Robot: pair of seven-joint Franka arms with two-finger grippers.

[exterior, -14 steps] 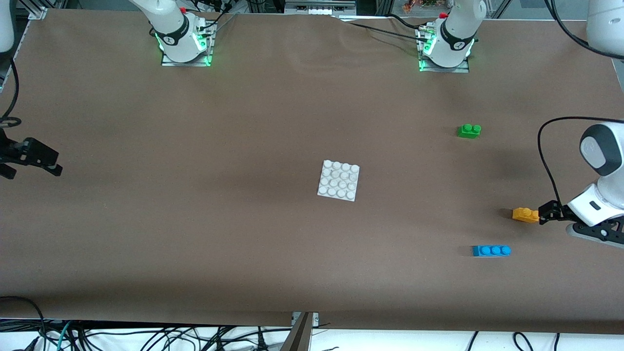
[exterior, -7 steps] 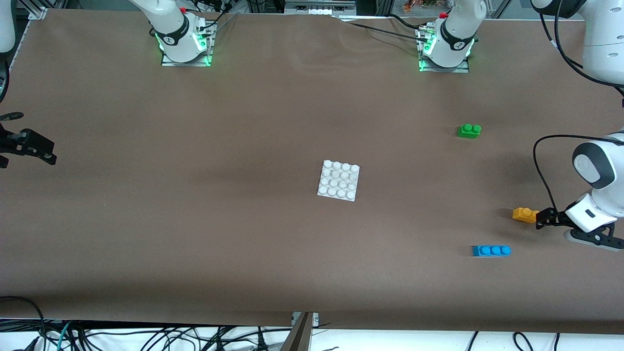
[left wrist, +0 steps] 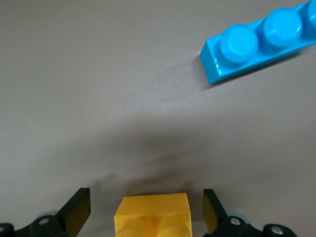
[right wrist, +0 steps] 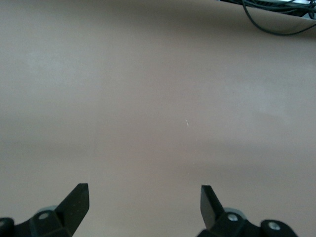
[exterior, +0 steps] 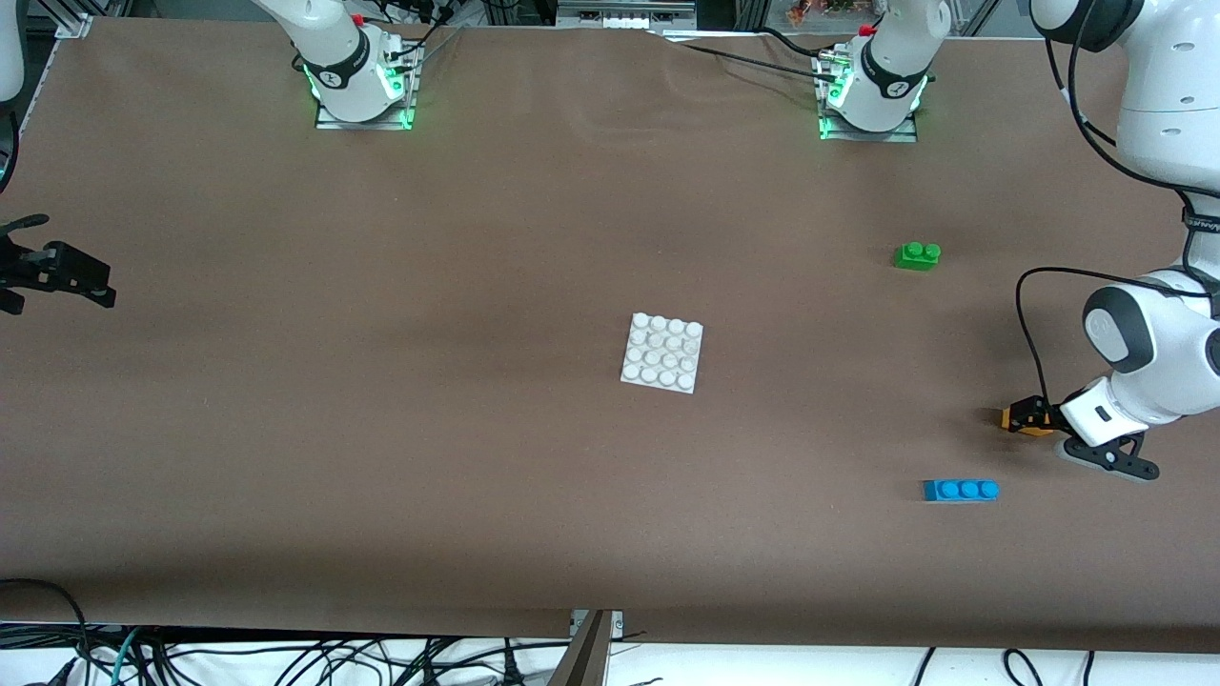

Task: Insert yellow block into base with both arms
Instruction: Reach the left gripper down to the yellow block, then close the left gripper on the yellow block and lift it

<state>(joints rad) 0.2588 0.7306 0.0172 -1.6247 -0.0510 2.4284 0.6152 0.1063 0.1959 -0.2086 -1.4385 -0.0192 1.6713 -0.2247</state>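
Observation:
My left gripper needs to take hold of the yellow block (exterior: pixel 1012 420) by its sides next, so that the block can be inserted into the white studded base.
The yellow block (exterior: pixel 1012 420) lies on the brown table near the left arm's end, mostly covered by my left gripper (exterior: pixel 1027 415). In the left wrist view the block (left wrist: pixel 153 215) sits between the open fingers, with a gap on each side. The left gripper (left wrist: pixel 146 210) is open around it, not closed. The white studded base (exterior: pixel 662 353) lies flat in the middle of the table. My right gripper (exterior: pixel 91 284) is open and empty at the right arm's end; its wrist view shows only bare cloth between the fingers (right wrist: pixel 143 202).
A blue three-stud brick (exterior: pixel 961 490) lies nearer to the front camera than the yellow block, also in the left wrist view (left wrist: pixel 256 44). A green two-stud brick (exterior: pixel 917 254) lies farther from the camera. The arm bases (exterior: pixel 360 81) stand along the table's back edge.
My left gripper has moved toward the table's middle and now straddles the yellow block. My right gripper has moved a little toward the table's back edge. The bricks and base have not moved.

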